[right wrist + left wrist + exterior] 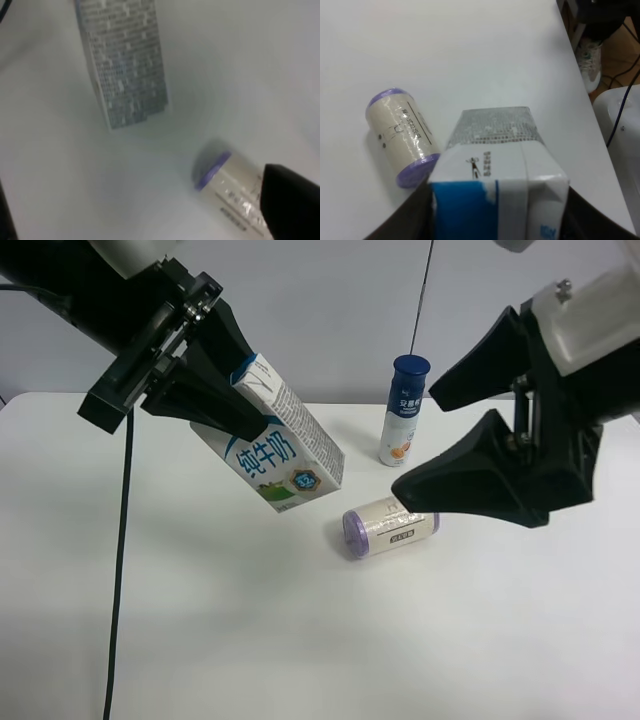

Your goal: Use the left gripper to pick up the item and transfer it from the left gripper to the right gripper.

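Note:
The left gripper's black fingers cover the carton's upper part, so the robot's right gripper should next grab the carton by its bare lower end (308, 472).
The white milk carton (285, 445) with blue and green print hangs tilted in the air above the table, gabled end up. My left gripper (222, 390), black with a white part and a thin cable, is shut on its upper part. The carton takes up the lower middle of the left wrist view (495, 165) and shows in the right wrist view (125, 60). My right gripper (450, 435), black with a white bracket, is open and empty to the carton's right, apart from it. One of its fingers (292, 202) shows in the right wrist view.
A cream roll with purple ends (390, 525) lies on the white table (300, 640) below the right gripper; it also shows in the wrist views (402, 137) (230, 185). A tall blue-capped bottle (405, 410) stands behind it.

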